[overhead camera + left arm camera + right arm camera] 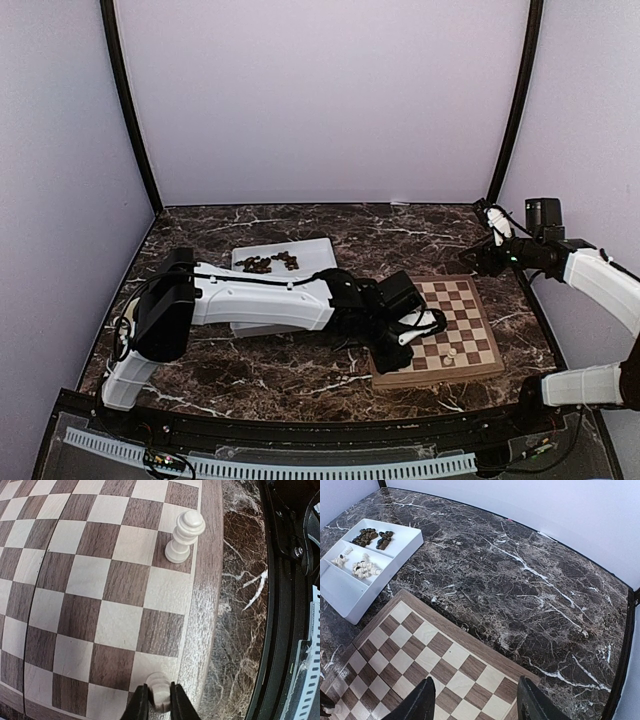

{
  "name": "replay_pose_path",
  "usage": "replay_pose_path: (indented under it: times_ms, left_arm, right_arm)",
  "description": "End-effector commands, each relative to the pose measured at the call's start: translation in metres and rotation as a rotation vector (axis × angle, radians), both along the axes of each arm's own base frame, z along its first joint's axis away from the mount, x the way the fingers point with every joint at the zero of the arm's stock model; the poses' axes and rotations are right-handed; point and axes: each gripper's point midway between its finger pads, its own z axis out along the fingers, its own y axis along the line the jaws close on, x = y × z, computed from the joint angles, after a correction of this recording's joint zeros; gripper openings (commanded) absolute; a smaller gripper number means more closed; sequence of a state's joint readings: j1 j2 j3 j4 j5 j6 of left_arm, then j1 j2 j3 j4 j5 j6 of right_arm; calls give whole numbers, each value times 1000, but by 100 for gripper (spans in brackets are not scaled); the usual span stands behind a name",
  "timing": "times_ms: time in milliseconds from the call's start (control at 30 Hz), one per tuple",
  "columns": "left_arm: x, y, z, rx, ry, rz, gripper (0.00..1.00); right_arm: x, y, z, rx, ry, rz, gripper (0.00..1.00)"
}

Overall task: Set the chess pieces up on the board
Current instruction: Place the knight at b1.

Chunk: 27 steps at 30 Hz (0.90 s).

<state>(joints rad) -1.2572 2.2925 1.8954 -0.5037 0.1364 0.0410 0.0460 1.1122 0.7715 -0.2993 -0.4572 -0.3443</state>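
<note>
The left gripper should release the upright cream piece now, because the cream piece has its base at the flat light square and would stand.
The board lies at the right of the table, checked in tan and brown. My left gripper is shut on a cream chess piece, which it holds upright over a square in the row along the board's edge. Another cream piece stands free a few squares further along the same row, and shows in the top view as a cream piece. My right gripper hangs open above the board's far corner, with nothing between its fingers.
A white divided tray sits left of the board, with dark pieces in one compartment and cream pieces in another. My left arm lies across the table in front of the tray. Dark marble surrounds the board.
</note>
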Motion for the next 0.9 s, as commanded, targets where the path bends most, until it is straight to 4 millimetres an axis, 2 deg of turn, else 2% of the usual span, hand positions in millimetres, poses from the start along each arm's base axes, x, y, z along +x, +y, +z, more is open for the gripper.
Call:
replay_pose_path:
  times_ms: [0, 333, 533, 667, 733, 767, 800, 833, 867]
  left_arm:
    - [-6, -4, 7, -11, 8, -17, 13]
    - [-6, -6, 5, -13, 10, -14, 12]
    - [-6, -4, 8, -3, 8, -7, 28]
    - [-8, -8, 26, -23, -25, -8, 37]
    - [-13, -8, 43, -38, -52, -18, 44]
    - [-16, -8, 58, -58, -65, -27, 46]
    - [-17, -4, 63, -52, -65, -29, 47]
    - [-17, -1, 80, -70, -81, -25, 49]
    - [-15, 7, 86, -52, -99, -12, 49]
  right_arm:
    - [-1, 2, 3, 4, -24, 18, 57]
    - [-2, 2, 2, 6, -20, 21, 57]
    - [-2, 3, 3, 9, -21, 22, 57]
    - [-2, 4, 2, 16, -14, 28, 57]
    - [-3, 4, 2, 19, -13, 29, 57]
    - [-3, 5, 2, 20, -11, 29, 57]
    - [-3, 5, 2, 21, -11, 30, 57]
    - [-3, 5, 2, 24, -10, 30, 57]
    - [-2, 5, 2, 26, -8, 31, 57]
